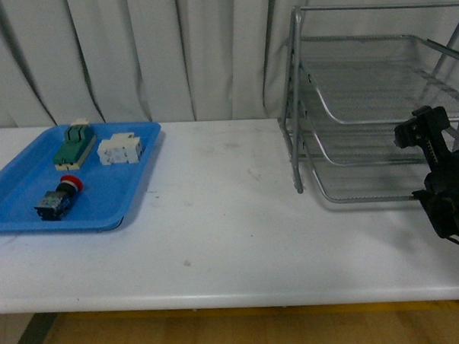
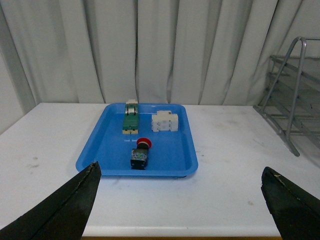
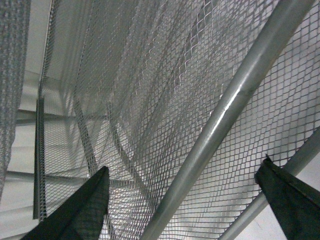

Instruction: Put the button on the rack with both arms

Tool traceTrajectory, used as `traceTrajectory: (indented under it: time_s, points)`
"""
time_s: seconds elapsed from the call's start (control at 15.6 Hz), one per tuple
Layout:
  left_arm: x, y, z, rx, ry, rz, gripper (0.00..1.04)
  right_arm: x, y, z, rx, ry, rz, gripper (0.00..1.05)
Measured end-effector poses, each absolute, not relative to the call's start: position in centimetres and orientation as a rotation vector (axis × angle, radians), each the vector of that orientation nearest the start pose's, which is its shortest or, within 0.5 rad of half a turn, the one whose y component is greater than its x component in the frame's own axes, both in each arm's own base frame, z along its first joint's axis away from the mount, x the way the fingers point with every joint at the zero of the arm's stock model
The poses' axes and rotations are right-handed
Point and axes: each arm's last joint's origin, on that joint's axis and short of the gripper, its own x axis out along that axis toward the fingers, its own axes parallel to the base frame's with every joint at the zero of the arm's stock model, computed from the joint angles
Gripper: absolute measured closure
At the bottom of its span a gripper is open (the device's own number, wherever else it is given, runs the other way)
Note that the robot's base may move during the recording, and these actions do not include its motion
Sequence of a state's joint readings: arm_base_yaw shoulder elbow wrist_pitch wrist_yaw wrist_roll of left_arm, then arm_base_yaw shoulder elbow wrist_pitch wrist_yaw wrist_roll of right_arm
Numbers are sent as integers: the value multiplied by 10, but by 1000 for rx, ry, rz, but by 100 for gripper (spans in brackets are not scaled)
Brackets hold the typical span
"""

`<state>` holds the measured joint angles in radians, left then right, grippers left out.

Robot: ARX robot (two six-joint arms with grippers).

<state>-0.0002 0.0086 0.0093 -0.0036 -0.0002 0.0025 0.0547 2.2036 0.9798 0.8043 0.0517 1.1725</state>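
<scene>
I should next take hold of the middle tray by its front edge (image 1: 372, 199) with my right gripper. That will open the rack for the button.
The button (image 1: 59, 198), red cap on a black-and-blue body, lies on its side in the blue tray (image 1: 127, 193) at the left; it also shows in the left wrist view (image 2: 140, 153). The silver wire-mesh rack (image 1: 364, 113) stands at the right on the table; its frame shows in the left wrist view (image 2: 292, 95). My left gripper (image 2: 180, 192) is open and empty, back from the tray near the table's front edge. My right gripper (image 3: 185, 200) is open, close against the rack's mesh and a frame tube (image 3: 225, 115). The right arm (image 1: 443, 178) shows at the rack's right front.
A green-and-cream block (image 1: 74, 145) and a white block (image 1: 120, 149) lie in the tray behind the button. The white table (image 1: 232, 225) runs between tray and rack. Grey curtains (image 1: 133, 54) hang behind.
</scene>
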Motion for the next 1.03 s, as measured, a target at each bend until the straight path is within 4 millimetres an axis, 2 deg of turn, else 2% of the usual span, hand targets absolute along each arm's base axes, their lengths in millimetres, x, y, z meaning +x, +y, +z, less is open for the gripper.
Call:
traceTrajectory:
  time_s: [0.13, 0.32, 0.39, 0.45, 0.51, 0.58, 0.9, 1.03]
  points:
    - [98, 0, 166, 2, 3, 0, 7, 418, 26, 62, 1147, 364, -239, 38]
    - [98, 0, 166, 2, 3, 0, 7, 422, 31, 60, 1181, 331, -219, 71]
    - [98, 0, 166, 2, 3, 0, 7, 418, 31, 60, 1193, 319, -211, 80]
    - [98, 0, 166, 2, 3, 0, 7, 408, 30, 60, 1217, 309, -198, 92]
    - [98, 0, 166, 2, 3, 0, 7, 394, 29, 60, 1302, 296, -203, 99]
    - [98, 0, 166, 2, 3, 0, 7, 378, 28, 59, 1354, 291, -205, 101]
    - [98, 0, 166, 2, 3, 0, 7, 291, 31, 66, 1377, 309, -198, 101]
    - [98, 0, 166, 2, 3, 0, 7, 278, 31, 66, 1373, 312, -207, 101]
